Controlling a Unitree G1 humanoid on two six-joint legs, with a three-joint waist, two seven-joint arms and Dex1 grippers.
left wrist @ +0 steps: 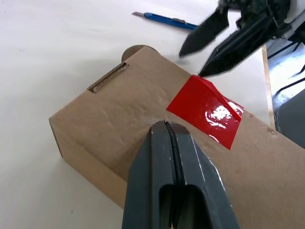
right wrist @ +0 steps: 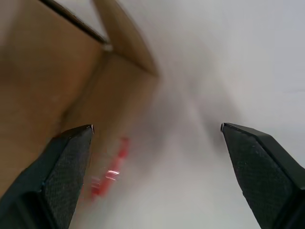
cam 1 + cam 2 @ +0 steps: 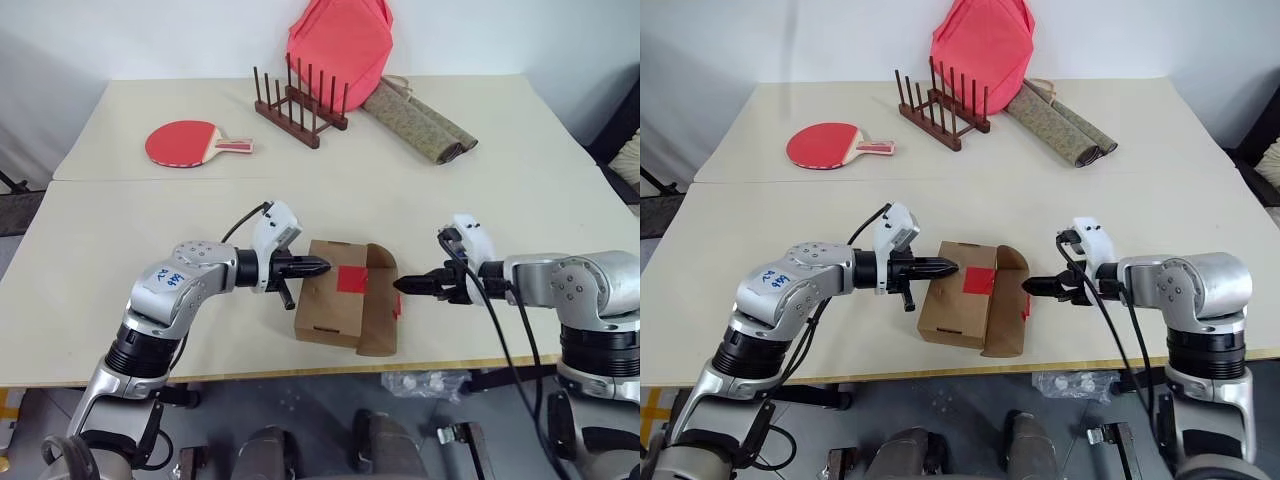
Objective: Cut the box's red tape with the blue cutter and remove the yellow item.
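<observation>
The box [image 3: 330,310] needs to be opened to uncover the yellow item, so the right gripper should next grab the lid by its raised flap's edge [image 3: 390,285].
The brown cardboard box [image 3: 330,310] lies near the table's front edge, with a flap [image 3: 378,300] standing out at its right end. The red tape [image 3: 352,280] sits on its lid, one edge lifted and creased [image 1: 206,109]. My left gripper [image 3: 322,267] is shut with nothing in it, and its tip [image 1: 164,125] rests against the lid beside the tape. My right gripper [image 3: 405,285] is open at the box's right end, close to the flap, holding nothing [image 2: 157,127]. The blue cutter [image 1: 167,20] lies on the table beyond the box. The yellow item is hidden.
At the back of the table are a red paddle [image 3: 185,143], a wooden rack [image 3: 300,105], a red-pink bag [image 3: 340,40] and rolled mats [image 3: 420,120]. The table's front edge [image 3: 250,372] runs just below the box.
</observation>
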